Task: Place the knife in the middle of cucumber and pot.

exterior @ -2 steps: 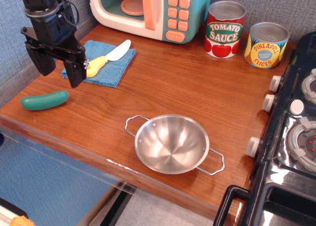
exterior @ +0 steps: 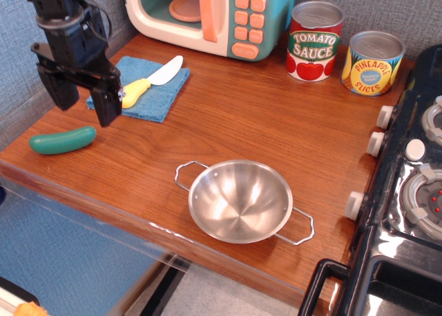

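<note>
Next, my gripper picks up the knife by its yellow handle (exterior: 135, 92), since the knife's white blade (exterior: 166, 71) lies bare on the cloth.
The knife (exterior: 148, 81) lies on a blue cloth (exterior: 155, 95) at the back left, its yellow handle pointing front-left and its white blade toward the microwave. The dark-green cucumber (exterior: 62, 140) lies near the left front edge of the counter. The steel pot (exterior: 239, 200) with two wire handles stands near the front middle. My gripper (exterior: 86, 103) is open and empty. It hangs over the left edge of the cloth, behind the cucumber. Its right finger (exterior: 108, 107) is just left of the end of the knife's handle.
A toy microwave (exterior: 207, 16) stands at the back. A tomato sauce can (exterior: 314, 40) and a pineapple slices can (exterior: 373, 62) stand at the back right. A toy stove (exterior: 407, 185) borders the right side. The counter's front edge (exterior: 138, 219) runs diagonally.
My gripper has shifted slightly to the right, closer to the knife handle. Nothing else has moved.
</note>
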You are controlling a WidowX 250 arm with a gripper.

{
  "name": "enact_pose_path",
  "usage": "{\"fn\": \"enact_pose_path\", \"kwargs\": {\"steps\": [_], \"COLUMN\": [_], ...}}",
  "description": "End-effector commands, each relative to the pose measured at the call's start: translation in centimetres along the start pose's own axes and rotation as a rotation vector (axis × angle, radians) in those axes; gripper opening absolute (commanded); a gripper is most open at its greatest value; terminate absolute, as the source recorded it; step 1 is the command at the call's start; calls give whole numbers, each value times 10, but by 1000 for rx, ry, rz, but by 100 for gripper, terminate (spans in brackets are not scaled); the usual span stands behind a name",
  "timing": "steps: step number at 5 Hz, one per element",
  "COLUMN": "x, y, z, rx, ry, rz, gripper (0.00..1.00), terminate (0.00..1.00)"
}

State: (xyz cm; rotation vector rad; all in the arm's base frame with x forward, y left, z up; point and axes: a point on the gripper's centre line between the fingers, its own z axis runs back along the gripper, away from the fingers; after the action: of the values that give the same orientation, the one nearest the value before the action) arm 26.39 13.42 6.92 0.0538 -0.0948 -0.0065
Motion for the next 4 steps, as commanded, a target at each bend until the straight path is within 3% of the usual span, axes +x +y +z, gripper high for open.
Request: {"fn": "enact_pose_path", "kwargs": {"steps": [1,4], "x": [31,75], "y": [21,30], "z": [1,-24], "rx": [38,67], "ry": [-34,2], "rz": [78,128], "gripper": [100,100], "terminate": [0,0]}}
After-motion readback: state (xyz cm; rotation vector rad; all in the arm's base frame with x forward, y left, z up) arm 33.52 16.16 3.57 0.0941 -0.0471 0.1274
